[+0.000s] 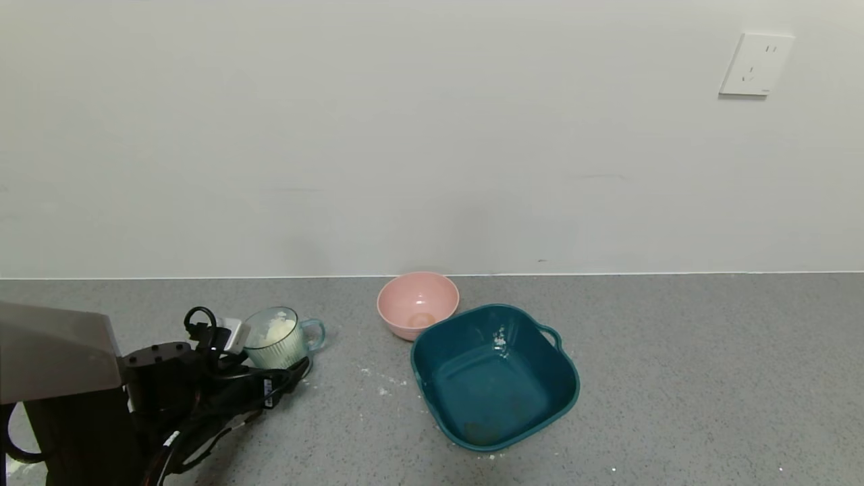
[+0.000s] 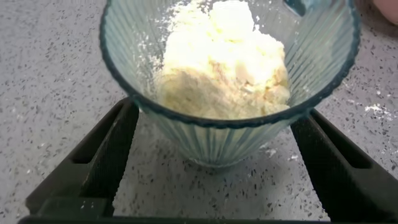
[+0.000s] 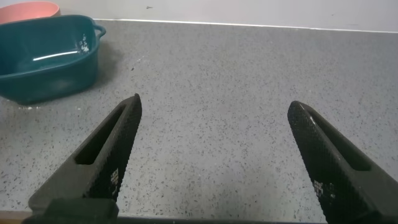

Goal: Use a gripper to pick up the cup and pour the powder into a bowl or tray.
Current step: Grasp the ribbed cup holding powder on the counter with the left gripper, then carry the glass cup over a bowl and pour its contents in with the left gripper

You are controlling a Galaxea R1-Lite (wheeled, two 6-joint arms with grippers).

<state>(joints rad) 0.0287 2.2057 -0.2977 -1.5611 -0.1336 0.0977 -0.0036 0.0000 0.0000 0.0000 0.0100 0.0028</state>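
My left gripper is to grab the cup upright around its body next, below the cup's open rim, because white powder (image 1: 278,329) is heaped loose inside the cup.
The pale-green ribbed cup (image 1: 282,345) stands on the grey counter at the left, handle toward the basin, heaped with white powder (image 1: 278,329). My left gripper (image 1: 283,370) is open, one finger on each side of the cup's lower body. In the left wrist view the cup (image 2: 217,140) and its powder (image 2: 224,56) sit between the black fingers (image 2: 118,143) of my left gripper (image 2: 216,115), with small gaps showing. The dark teal basin (image 1: 499,391) sits to the right of the cup, with a few white specks on its far wall. My right gripper (image 3: 215,104) is open and empty above bare counter.
A round pink bowl (image 1: 417,304) stands against the basin's far left corner, near the wall. Spilled powder specks (image 1: 381,386) lie on the counter between cup and basin. The right wrist view shows the basin (image 3: 46,62) and pink bowl (image 3: 28,9) farther off.
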